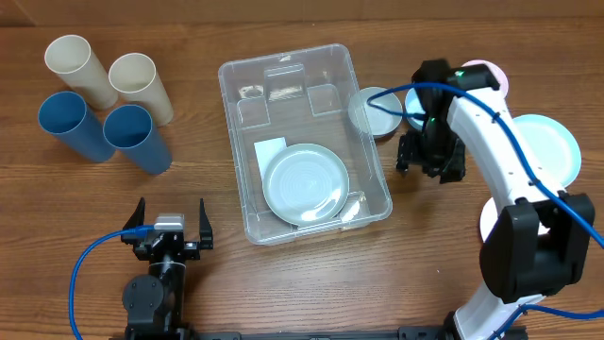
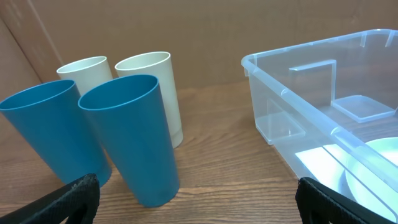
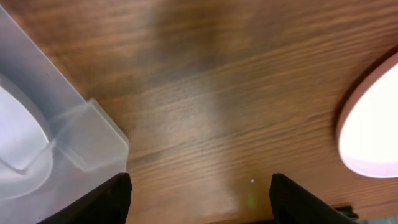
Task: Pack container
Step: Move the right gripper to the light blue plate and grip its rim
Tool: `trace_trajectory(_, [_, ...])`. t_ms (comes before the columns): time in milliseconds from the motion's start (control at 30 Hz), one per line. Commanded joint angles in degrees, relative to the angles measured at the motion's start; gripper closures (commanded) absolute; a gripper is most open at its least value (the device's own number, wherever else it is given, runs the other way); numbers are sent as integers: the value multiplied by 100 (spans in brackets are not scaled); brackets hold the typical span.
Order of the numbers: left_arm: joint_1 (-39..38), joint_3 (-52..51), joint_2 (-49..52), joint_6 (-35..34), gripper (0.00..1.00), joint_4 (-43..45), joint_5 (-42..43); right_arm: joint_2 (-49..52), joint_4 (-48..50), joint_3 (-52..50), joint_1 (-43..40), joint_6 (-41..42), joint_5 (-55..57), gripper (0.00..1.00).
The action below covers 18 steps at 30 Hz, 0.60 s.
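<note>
I need to grab the light blue plate's rim next with my right gripper, so that I can put the light blue plate's bottom on the container's white plate.
The container (image 1: pixel 236 161) is a large clear plastic bin in the middle of the table, with a white label (image 1: pixel 271 151) on its bottom and a white plate (image 1: pixel 305 182) lying inside. It also shows in the left wrist view (image 2: pixel 292 93) and the right wrist view (image 3: pixel 56 124). My right gripper (image 1: pixel 427 162) is open and empty, low over bare table just right of the bin (image 3: pixel 199 199). My left gripper (image 1: pixel 170 222) is open and empty near the front edge, left of the bin (image 2: pixel 199 202).
Two cream cups (image 1: pixel 142 85) and two blue cups (image 1: pixel 137 140) stand at the back left (image 2: pixel 134 137). Right of the bin are a small white bowl (image 1: pixel 376 111), a pink dish (image 1: pixel 486 74), a light blue plate (image 1: pixel 547 146) and a pale dish (image 3: pixel 373 124).
</note>
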Motion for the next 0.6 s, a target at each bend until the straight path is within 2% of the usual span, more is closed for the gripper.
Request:
trace_trajectory(0, [24,-17,-46,127,0,15,11,-20,24,-118,256,44,-291,27])
trace_trajectory(267, [24,-17,-46,127,0,17,11,-22,260,-118,964,199,-431,28])
trace_trajectory(433, [24,-17,-44,127,0,15,11,-22,702,-118,835,192,-549,28])
trace_trajectory(567, [24,-17,-44,127,0,17,11,-22,1088,-55,267,192,-468,27])
